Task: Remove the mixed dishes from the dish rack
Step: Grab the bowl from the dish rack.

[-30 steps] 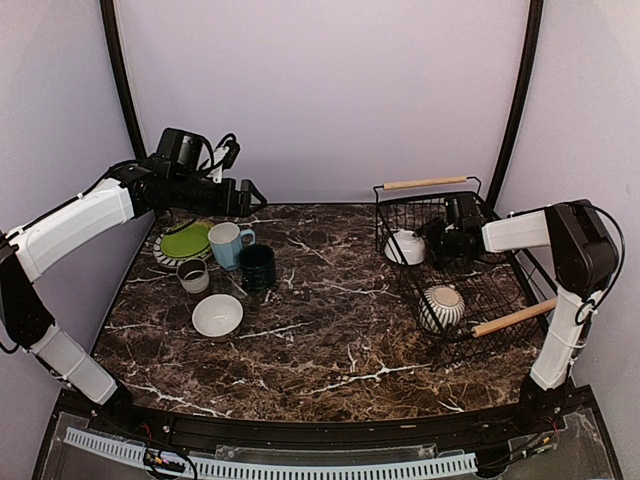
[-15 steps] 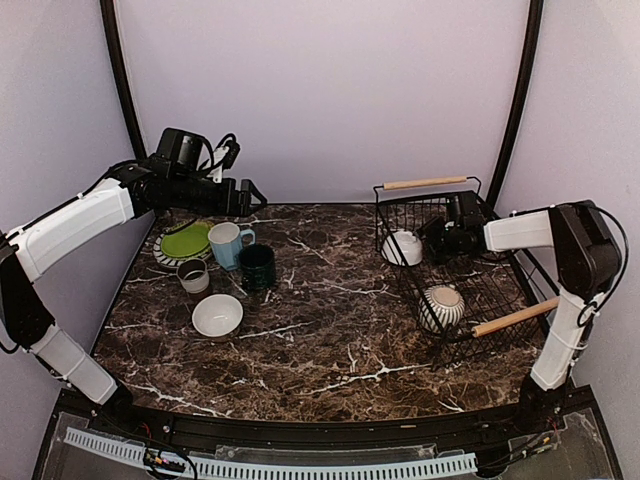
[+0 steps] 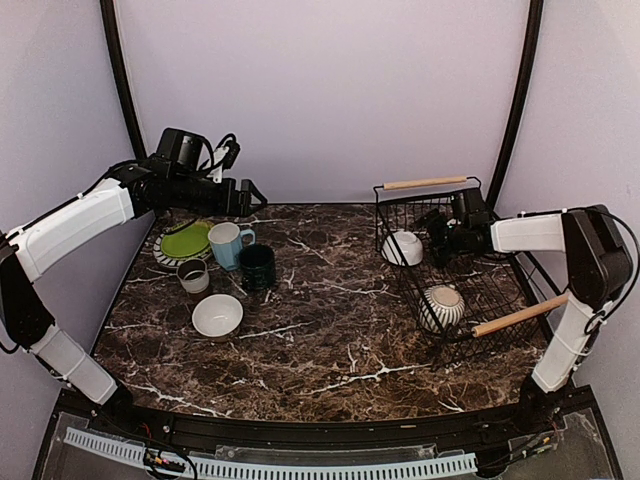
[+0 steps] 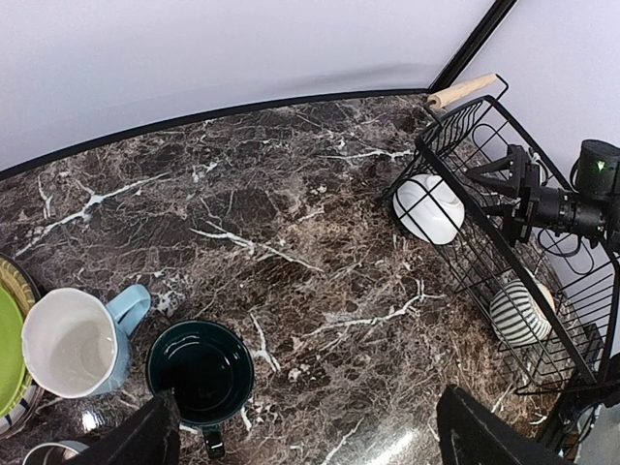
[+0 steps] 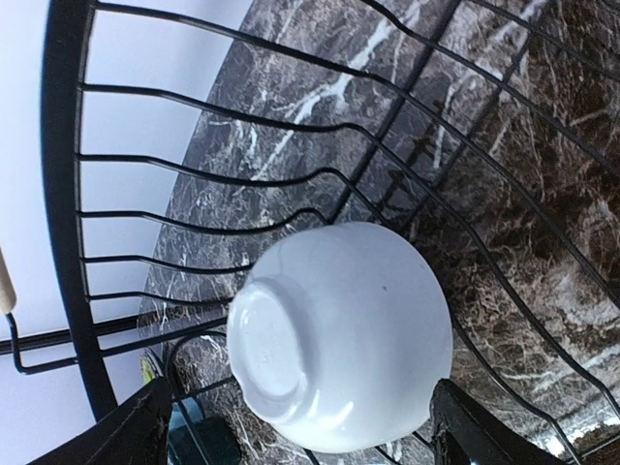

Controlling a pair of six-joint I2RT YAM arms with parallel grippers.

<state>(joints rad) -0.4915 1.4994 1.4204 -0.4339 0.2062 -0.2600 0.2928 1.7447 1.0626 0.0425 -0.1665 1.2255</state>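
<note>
The white bowl's far side should stay open for handover to the left gripper, so the right gripper needs to grip the bowl's near side next, between its foot ring and rim.
The black wire dish rack (image 3: 492, 283) stands at the right with two wooden handles. Inside it a white bowl (image 3: 404, 247) lies on its side near the far left corner, and a striped grey bowl (image 3: 441, 307) sits nearer. My right gripper (image 3: 433, 240) is inside the rack, open. In the right wrist view the white bowl (image 5: 339, 334) lies between its spread fingers (image 5: 150, 426), foot ring toward the camera. My left gripper (image 3: 250, 195) hovers open and empty over the table's far left, above the dark green mug (image 4: 199, 373).
On the left of the table stand a lime-green plate (image 3: 185, 240), a light blue mug (image 3: 228, 244), the dark green mug (image 3: 257, 266), a small grey cup (image 3: 193, 276) and another white bowl (image 3: 217, 315). Rack wires (image 5: 291, 184) surround the right gripper.
The right gripper has drawn back slightly to the right inside the rack, away from the white bowl. The left arm has not moved.
</note>
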